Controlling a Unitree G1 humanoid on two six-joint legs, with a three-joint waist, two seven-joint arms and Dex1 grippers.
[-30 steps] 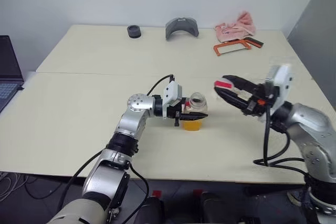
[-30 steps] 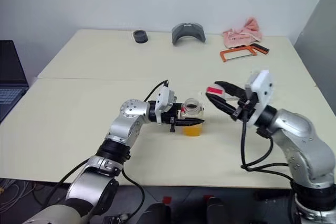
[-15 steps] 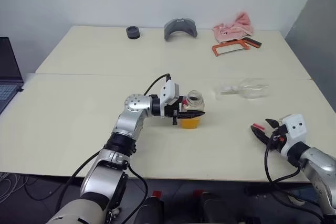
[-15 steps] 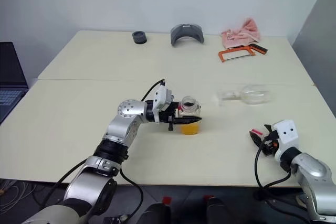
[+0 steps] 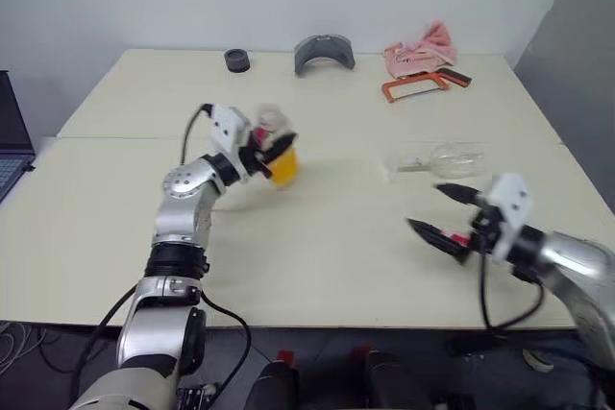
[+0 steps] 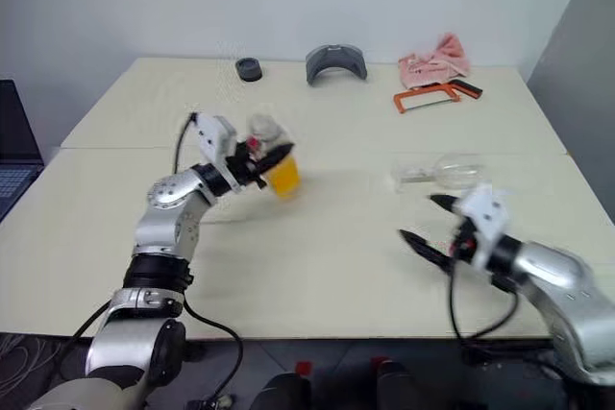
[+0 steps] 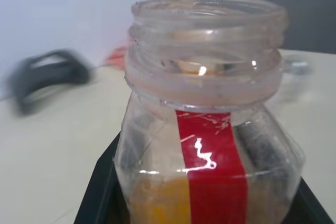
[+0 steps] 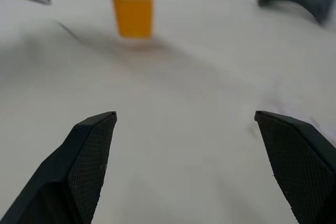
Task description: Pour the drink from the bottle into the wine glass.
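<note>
My left gripper keeps hold of the bottle for now, since the upright bottle's orange lower end (image 5: 283,172) hangs above the pale table. I should move it about 8 cm to the left, away from the wine glass, and lower it about 2 cm first, then let go of the bottle.
My left gripper (image 5: 272,148) is shut on the bottle (image 5: 281,166), a small clear plastic one held above the table left of centre and slightly tilted. In the left wrist view the bottle (image 7: 207,129) has no cap, shows its red label strip, and the orange drink (image 7: 157,203) sits low inside. The wine glass (image 5: 444,157) lies on its side on the table to the right, apart from both grippers. My right gripper (image 5: 429,208) hovers just in front of the glass, open wide with nothing between its fingers (image 8: 89,156). The right wrist view shows the drink (image 8: 133,16) ahead.
Along the far edge of the table lie a black round piece (image 5: 235,60), a grey curved part (image 5: 324,50), a pink cloth (image 5: 418,43) and an orange saw frame (image 5: 423,84). A laptop (image 5: 13,146) sits at the left edge. A seam (image 5: 115,137) runs across the table.
My left gripper has swung the bottle to the left and lifted it off the table. My right gripper dropped low, came back toward the centre and opened wide. The lying glass has come into view.
</note>
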